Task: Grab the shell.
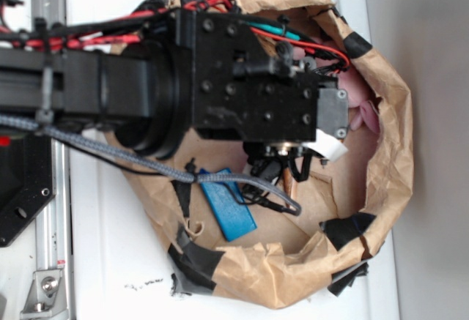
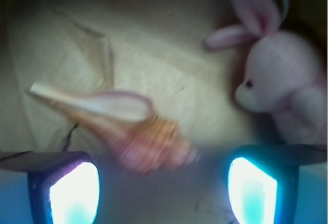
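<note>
My gripper grabs the shell by its wide knobbly body (image 2: 146,144) next, to get the shell out of the paper bag.
In the wrist view the shell (image 2: 128,126) lies on its side on brown paper. It is orange-brown, with a pale opening and a thin tail pointing up-left. Its knobbly body sits just ahead of the gap between my fingers, a little left of centre. My gripper (image 2: 163,193) is open, its two bright fingertips (image 2: 72,193) wide apart with nothing between them. From the exterior view the arm covers most of the gripper (image 1: 282,168). Only a thin coppery piece of the shell (image 1: 288,181) shows below it.
A crumpled brown paper bag wall (image 1: 396,151) rings the work area, patched with black tape. A pink plush bunny (image 2: 287,80) sits at the right, close to the shell. A blue block (image 1: 229,204) lies inside the bag near a grey cable.
</note>
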You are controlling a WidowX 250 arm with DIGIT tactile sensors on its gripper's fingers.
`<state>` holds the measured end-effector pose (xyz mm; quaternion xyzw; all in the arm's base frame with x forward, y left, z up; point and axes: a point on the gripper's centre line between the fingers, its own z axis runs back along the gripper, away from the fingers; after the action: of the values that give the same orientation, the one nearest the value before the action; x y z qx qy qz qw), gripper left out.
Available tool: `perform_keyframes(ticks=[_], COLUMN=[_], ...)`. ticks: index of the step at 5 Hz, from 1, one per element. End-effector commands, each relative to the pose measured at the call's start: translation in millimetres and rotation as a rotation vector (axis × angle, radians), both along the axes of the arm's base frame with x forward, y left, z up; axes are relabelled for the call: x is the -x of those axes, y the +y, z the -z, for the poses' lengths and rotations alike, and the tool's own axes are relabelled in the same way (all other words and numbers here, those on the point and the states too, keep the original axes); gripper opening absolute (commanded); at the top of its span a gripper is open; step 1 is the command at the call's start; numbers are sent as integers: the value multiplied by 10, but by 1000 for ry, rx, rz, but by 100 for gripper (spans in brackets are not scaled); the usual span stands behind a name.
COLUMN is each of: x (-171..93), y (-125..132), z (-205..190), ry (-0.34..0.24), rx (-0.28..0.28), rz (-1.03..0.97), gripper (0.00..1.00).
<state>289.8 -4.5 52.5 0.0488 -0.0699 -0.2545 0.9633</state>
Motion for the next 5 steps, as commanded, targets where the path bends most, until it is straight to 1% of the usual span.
perform_keyframes(ticks=[1,2,3,4,5], x=[56,-44,-178,-230,-232], y=[42,35,-124,-202,-230], z=[-156,-38,168,268,281], ry=[-44,-80,-73,-51,-46], rx=[39,29,9,33,51], rz=[115,161,233,253,231], gripper=[100,100,100,100,100])
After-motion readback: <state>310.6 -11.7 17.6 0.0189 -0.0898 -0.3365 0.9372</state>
